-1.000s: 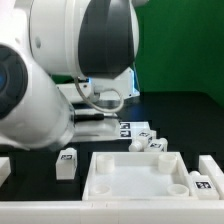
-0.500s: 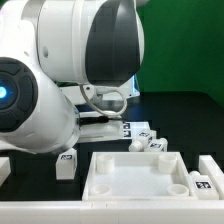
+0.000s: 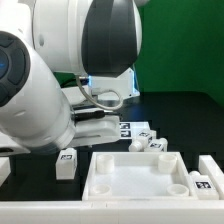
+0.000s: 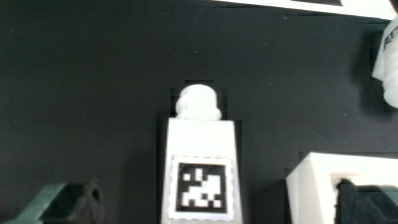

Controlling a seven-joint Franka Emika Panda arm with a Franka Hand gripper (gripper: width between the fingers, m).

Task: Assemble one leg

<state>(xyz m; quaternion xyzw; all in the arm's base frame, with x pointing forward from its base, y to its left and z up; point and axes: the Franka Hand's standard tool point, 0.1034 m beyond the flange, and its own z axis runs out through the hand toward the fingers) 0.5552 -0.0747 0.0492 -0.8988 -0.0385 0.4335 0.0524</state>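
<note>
The gripper isn't ready to close on the leg's tagged end (image 4: 199, 186) and needs to go lower first: its open fingers are above the leg's tagged end and the tabletop corner in the wrist view.
In the wrist view a white leg (image 4: 201, 160) lies on the black table. It has a rounded peg end and a black-and-white tag on its upper face. My gripper (image 4: 217, 208) is open, with one dark finger (image 4: 71, 205) on each side of the leg's tagged end and well apart from it. In the exterior view the arm hides the gripper. Small white legs show there: the same one lying (image 3: 67, 162) beside the tabletop, a cluster (image 3: 140, 135) behind it, and one (image 3: 200, 183) at its right corner.
The large white tray-like tabletop (image 3: 135, 178) lies at the front of the exterior view, and its corner (image 4: 329, 180) is close beside the leg in the wrist view. Another white part (image 4: 388, 60) shows at the wrist view's edge. The marker board (image 4: 302, 3) lies beyond.
The arm's big links have shifted in the exterior view. The parts on the table have not moved.
</note>
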